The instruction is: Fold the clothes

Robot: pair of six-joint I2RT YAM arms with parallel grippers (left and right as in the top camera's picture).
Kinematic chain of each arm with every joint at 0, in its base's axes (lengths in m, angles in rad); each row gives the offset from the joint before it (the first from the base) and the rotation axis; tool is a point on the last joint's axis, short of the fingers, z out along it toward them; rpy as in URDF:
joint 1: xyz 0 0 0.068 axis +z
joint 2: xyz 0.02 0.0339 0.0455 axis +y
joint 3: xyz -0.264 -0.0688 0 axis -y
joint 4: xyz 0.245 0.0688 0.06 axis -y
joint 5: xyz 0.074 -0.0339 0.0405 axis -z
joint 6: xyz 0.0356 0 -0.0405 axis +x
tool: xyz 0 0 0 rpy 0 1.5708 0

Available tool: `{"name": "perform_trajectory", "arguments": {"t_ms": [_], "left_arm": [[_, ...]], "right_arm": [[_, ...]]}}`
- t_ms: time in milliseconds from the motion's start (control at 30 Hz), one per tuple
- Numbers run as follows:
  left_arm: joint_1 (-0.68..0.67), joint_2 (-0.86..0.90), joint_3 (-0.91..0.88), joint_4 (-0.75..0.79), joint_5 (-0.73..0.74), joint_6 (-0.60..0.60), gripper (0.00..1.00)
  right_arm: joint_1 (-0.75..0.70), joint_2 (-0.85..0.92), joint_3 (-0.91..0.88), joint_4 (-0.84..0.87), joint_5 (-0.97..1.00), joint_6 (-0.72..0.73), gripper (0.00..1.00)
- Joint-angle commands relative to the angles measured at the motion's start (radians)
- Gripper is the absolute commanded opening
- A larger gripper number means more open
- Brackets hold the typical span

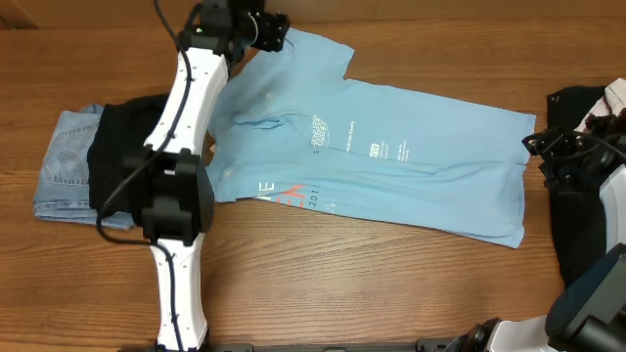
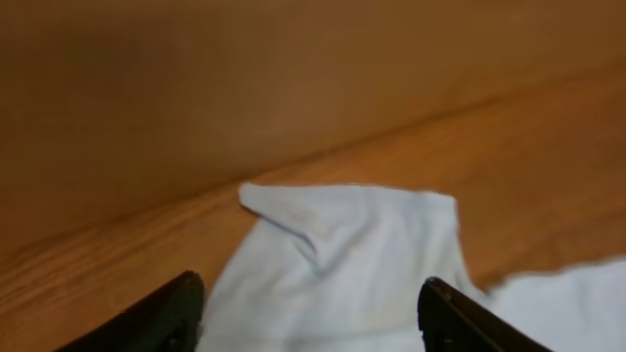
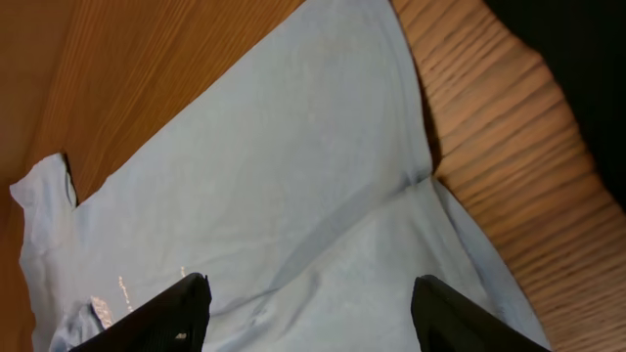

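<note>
Next, my right gripper grabs the T-shirt's edge (image 1: 527,124) (image 3: 380,25) opposite the sleeve, near the T-shirt's far corner, to fold the T-shirt's far side over.
The clothes, a light blue T-shirt (image 1: 391,156), lie folded lengthwise across the table with small print and red letters showing. My left gripper (image 1: 277,37) hovers at the shirt's far left sleeve, open. In the left wrist view its dark fingers (image 2: 161,318) stand wide apart over the sleeve (image 2: 342,244), holding nothing. My right gripper (image 1: 536,147) is at the shirt's right edge, open. In the right wrist view the gripper (image 3: 308,293) is spread above the flat cloth (image 3: 293,176) with nothing between the fingers.
Folded jeans (image 1: 64,161) with a black garment (image 1: 127,147) on them lie at the left, under the left arm. Another dark garment (image 1: 577,103) and a bit of white cloth (image 1: 616,93) sit at the right edge.
</note>
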Motion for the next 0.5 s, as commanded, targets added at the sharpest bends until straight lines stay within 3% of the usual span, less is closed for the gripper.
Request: {"name": "perform_trajectory", "arguments": {"t_ms": [0, 167, 367, 467], "left_arm": [[0.009, 0.144, 0.006, 0.095, 0.038, -0.069, 0.67], [-0.003, 0.252, 0.006, 0.206, 0.033, -0.136, 0.63], [-0.017, 0.301, 0.006, 0.238, -0.033, -0.162, 0.72], [-0.022, 0.314, 0.006, 0.237, -0.051, -0.161, 0.59]], "right_arm": [[0.031, -0.013, 0.021, -0.006, -0.018, 0.0, 0.7], [0.067, -0.013, 0.013, -0.047, 0.057, -0.003, 0.71], [0.074, -0.011, 0.013, -0.082, 0.11, -0.026, 0.71], [0.074, -0.011, 0.013, -0.077, 0.11, -0.026, 0.71]]}}
